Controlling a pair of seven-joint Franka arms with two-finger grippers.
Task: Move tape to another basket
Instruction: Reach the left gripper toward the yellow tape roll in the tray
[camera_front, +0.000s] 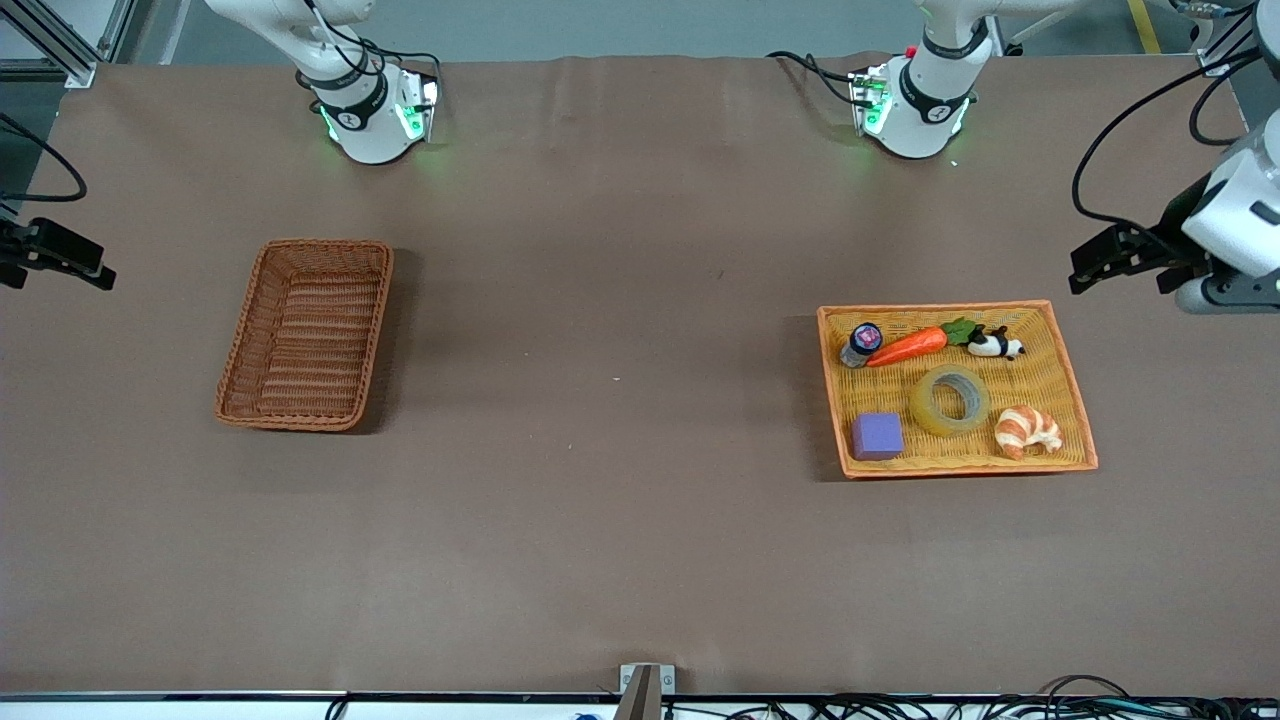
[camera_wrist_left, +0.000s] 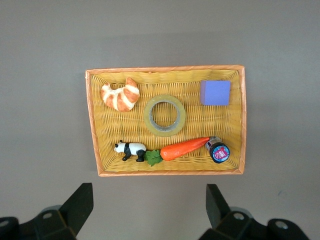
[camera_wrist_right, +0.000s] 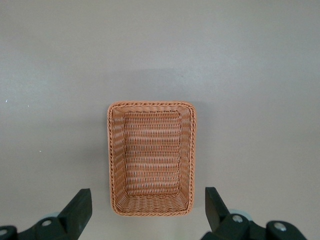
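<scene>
The tape needs to go into the reddish-brown basket, so my left gripper should next grab it by its ring side (camera_front: 975, 395) (camera_wrist_left: 178, 116).
The tape (camera_front: 950, 400), a yellowish translucent ring, lies flat in the middle of the shallow orange-yellow tray (camera_front: 940, 307) toward the left arm's end of the table. It also shows in the left wrist view (camera_wrist_left: 164, 115). The reddish-brown basket (camera_front: 378, 310) stands empty toward the right arm's end and shows in the right wrist view (camera_wrist_right: 116, 160). My left gripper (camera_front: 1085, 270) is open and empty, high up beside the tray (camera_wrist_left: 165, 69). My right gripper (camera_front: 95, 272) is open and empty, high up beside the basket.
In the tray with the tape lie a carrot (camera_front: 908, 346), a panda figure (camera_front: 995, 345), a small jar (camera_front: 862, 342), a purple block (camera_front: 877, 436) and a croissant (camera_front: 1027, 431). Brown cloth covers the table between tray and basket.
</scene>
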